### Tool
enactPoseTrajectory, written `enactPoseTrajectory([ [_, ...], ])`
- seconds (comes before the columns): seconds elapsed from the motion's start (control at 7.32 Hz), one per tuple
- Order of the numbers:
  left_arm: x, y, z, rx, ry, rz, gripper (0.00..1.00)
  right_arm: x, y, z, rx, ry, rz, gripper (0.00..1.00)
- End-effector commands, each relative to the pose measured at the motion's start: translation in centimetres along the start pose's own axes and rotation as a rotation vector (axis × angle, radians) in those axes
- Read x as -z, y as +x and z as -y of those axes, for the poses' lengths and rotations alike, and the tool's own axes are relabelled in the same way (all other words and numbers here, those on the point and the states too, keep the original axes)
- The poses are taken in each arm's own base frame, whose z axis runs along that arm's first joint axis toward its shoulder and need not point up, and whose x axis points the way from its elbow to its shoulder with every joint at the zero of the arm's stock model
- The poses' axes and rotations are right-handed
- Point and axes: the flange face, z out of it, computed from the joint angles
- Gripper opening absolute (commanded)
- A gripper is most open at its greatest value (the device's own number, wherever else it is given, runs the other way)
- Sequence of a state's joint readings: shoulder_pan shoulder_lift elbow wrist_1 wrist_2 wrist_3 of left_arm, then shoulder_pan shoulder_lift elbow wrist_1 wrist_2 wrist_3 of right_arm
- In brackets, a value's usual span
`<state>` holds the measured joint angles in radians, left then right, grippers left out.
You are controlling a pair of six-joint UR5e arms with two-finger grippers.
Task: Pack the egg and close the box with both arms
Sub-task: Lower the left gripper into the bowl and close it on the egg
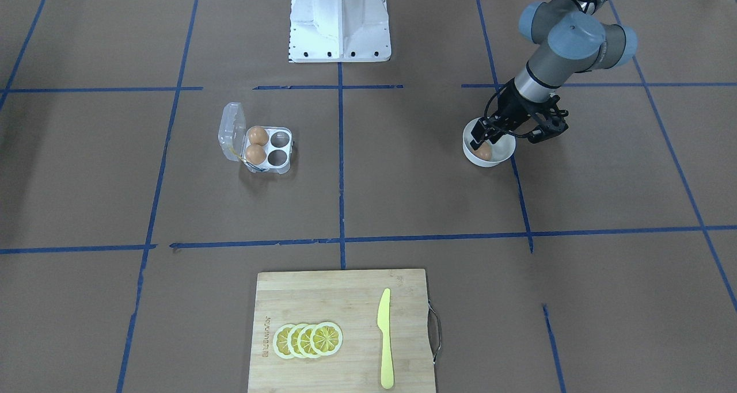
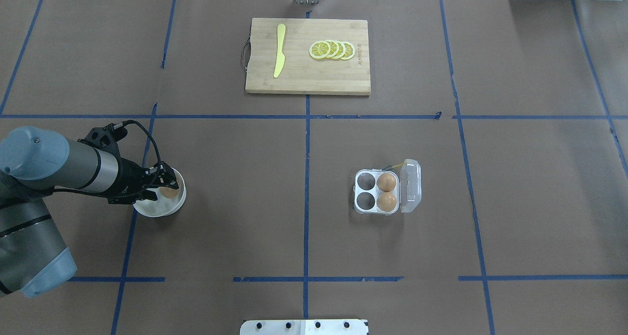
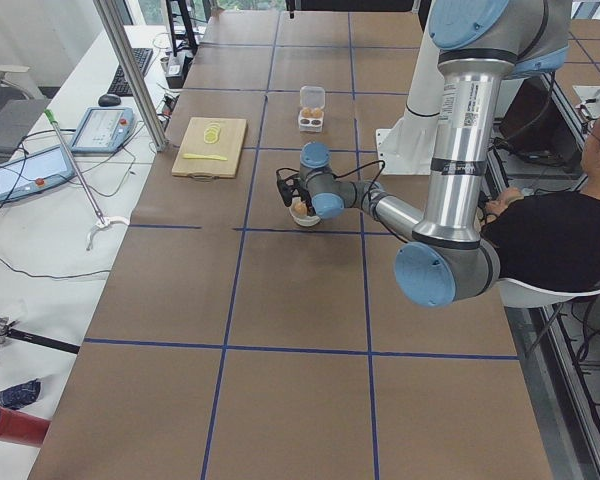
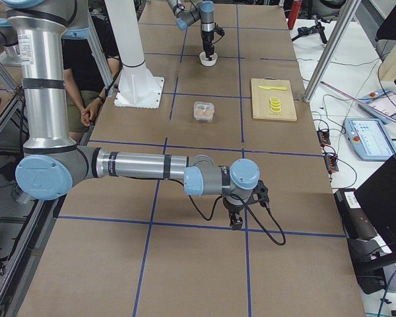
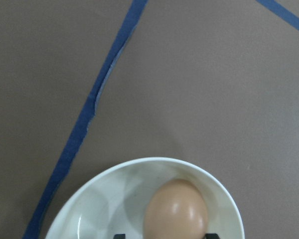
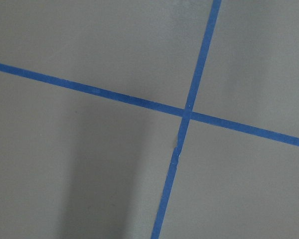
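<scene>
My left gripper should grab the tan egg by its rounded body [image 1: 483, 152], so that I can pack the egg in the clear box [image 1: 269, 149].
A tan egg [image 5: 175, 209] lies in a round white bowl [image 5: 104, 199] on the robot's left side of the table. My left gripper [image 1: 482, 141] reaches down into the bowl [image 2: 156, 209]. It is open, with one finger on each side of this egg [image 2: 169, 193]. The clear box [image 2: 376, 198] stands right of centre. Its lid [image 2: 411, 186] is open and leans away from the left arm. Two eggs [image 2: 387, 182] [image 2: 387, 202] fill the cells by the hinge, and the other two cells are bare. My right gripper [image 4: 235, 222] hangs high over bare table far from the box; it is open.
A wooden cutting board [image 2: 308, 77] at the table's far middle holds lemon slices [image 2: 332, 50] and a yellow knife [image 2: 279, 56]. The robot's white base [image 1: 339, 22] stands at the near middle. Blue tape lines cross the brown table.
</scene>
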<state>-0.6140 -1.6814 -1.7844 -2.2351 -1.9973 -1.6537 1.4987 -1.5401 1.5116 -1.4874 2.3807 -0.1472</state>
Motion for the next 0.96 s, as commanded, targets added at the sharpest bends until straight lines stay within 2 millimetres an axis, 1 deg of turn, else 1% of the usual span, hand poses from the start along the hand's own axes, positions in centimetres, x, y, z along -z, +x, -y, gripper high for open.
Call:
enactPoseTrajectory([
  [0.0,-0.40,0.02,-0.49,-0.005,-0.009,0.005,0.61,-0.02,0.02,-0.01,-0.001,-0.001,0.000,1.00],
  [0.27,-1.00,-0.05,-0.97,-0.002,-0.016,0.037,0.60,-0.23,0.23,-0.11,-0.005,-0.005,0.001,1.00],
  [0.68,-1.09,-0.26,-0.78,-0.003,-0.011,0.046,0.59,-0.34,0.18,-0.11,-0.005,-0.006,0.006,1.00],
  [0.82,-1.03,-0.18,-0.44,-0.006,0.026,0.042,0.59,-0.39,0.23,-0.13,-0.006,-0.007,0.006,1.00],
])
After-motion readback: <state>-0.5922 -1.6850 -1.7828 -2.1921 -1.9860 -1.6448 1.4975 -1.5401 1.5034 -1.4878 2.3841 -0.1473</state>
